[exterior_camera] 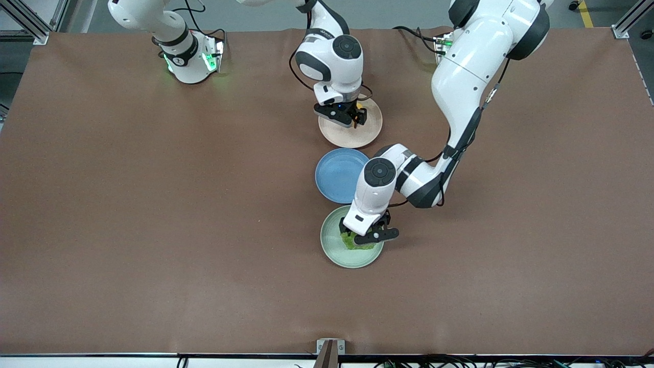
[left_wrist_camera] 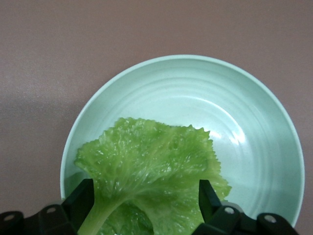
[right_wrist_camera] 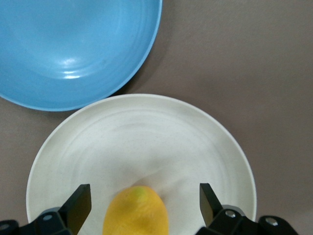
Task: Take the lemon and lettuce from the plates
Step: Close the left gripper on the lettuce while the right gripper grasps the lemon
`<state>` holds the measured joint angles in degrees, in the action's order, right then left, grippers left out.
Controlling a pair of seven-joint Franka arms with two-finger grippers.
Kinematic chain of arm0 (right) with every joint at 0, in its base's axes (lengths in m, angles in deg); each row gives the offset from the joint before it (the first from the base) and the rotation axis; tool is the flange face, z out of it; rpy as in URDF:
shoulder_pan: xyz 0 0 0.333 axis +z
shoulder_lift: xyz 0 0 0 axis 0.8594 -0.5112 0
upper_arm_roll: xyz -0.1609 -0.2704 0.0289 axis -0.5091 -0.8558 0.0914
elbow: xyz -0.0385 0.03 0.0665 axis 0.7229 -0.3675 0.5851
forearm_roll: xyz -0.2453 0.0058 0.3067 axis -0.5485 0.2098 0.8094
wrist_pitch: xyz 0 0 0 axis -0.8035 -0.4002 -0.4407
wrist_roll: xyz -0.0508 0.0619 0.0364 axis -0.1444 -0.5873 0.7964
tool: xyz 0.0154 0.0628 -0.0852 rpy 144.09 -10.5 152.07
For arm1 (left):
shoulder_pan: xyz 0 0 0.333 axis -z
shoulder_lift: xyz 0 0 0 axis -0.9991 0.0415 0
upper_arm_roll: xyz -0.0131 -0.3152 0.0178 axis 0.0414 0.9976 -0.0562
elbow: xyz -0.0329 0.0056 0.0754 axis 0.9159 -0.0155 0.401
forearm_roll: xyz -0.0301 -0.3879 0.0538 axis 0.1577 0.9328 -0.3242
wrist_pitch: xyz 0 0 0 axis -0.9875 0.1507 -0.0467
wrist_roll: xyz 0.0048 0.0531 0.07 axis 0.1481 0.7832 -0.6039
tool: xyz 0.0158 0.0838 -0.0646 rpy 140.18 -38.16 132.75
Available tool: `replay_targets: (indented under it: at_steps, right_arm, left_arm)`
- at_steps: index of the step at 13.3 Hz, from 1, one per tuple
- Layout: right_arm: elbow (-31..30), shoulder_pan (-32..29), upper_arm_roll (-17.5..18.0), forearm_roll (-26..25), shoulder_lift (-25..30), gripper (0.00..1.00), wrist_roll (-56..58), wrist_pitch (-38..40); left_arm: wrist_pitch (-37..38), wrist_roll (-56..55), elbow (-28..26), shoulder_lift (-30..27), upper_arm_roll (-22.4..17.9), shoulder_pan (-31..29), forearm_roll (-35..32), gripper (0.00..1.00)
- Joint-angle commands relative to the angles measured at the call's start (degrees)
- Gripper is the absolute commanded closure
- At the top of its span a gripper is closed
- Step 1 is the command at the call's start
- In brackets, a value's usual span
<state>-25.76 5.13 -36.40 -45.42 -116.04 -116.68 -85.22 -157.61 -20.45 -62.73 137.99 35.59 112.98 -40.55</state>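
The robot's right gripper has its fingers above the lemon, with the beige-pink plate showing between them, so it needs to move about 4 cm back toward its base and lower about 2 cm first, and only then close on the lemon.
The lettuce (left_wrist_camera: 151,166) lies in the mint green plate (left_wrist_camera: 244,93), the plate nearest the front camera (exterior_camera: 332,250). My left gripper (left_wrist_camera: 145,200) is open low over it, its fingers on either side of the leaf; the lettuce (exterior_camera: 352,241) peeks out under the left gripper (exterior_camera: 364,236) in the front view. The lemon (right_wrist_camera: 137,211) sits on the beige-pink plate (right_wrist_camera: 146,132), the plate nearest the robots' bases (exterior_camera: 352,134). My right gripper (right_wrist_camera: 145,203) is open above the lemon with gaps on both sides. In the front view the right gripper (exterior_camera: 346,116) hides most of the lemon (exterior_camera: 360,106).
A blue plate (exterior_camera: 338,174) with nothing on it lies between the two task plates and shows in the right wrist view (right_wrist_camera: 73,49). The brown table cover (exterior_camera: 153,230) spreads wide toward both ends.
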Motion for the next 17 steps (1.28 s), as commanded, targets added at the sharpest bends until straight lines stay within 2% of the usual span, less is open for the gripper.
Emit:
replay_targets:
  at_steps: [1,7,10,11,13,15,17]
  right_arm:
    - [1.0,1.8,-0.9,-2.39,-2.2,0.03,-3.48,-2.23]
    - [2.75,3.64,-0.81,-3.1,-4.31,0.03,-7.0,-2.23]
    - [2.93,4.26,-0.73,-3.02,-4.31,0.12,-7.44,-1.97]
    - [2.93,4.26,-0.73,-2.93,-4.31,0.18,-7.44,-1.7]
    - [2.93,4.96,-0.73,-3.02,-4.31,0.41,-7.53,-1.79]
    - [3.02,4.35,-0.73,-3.02,-3.97,0.96,-6.83,-1.53]
    - [3.11,1.81,-0.9,-3.02,-2.13,0.99,-2.81,1.88]
  left_arm:
    - [-0.39,0.46,0.93,1.08,-0.04,0.3,0.98,0.1]
    - [-0.31,0.28,0.93,1.52,-0.04,0.3,1.16,0.39]
    - [-0.31,0.28,0.84,1.61,-0.04,0.3,2.65,0.52]
    - [-0.31,0.19,0.84,1.61,-0.04,0.3,2.65,0.55]
    - [-0.31,0.19,0.84,1.61,-0.04,0.3,2.74,0.6]
    - [-0.31,0.11,0.75,1.61,-0.04,0.22,2.74,0.66]
    - [-0.31,-0.07,0.49,1.52,-0.04,0.21,2.92,0.74]
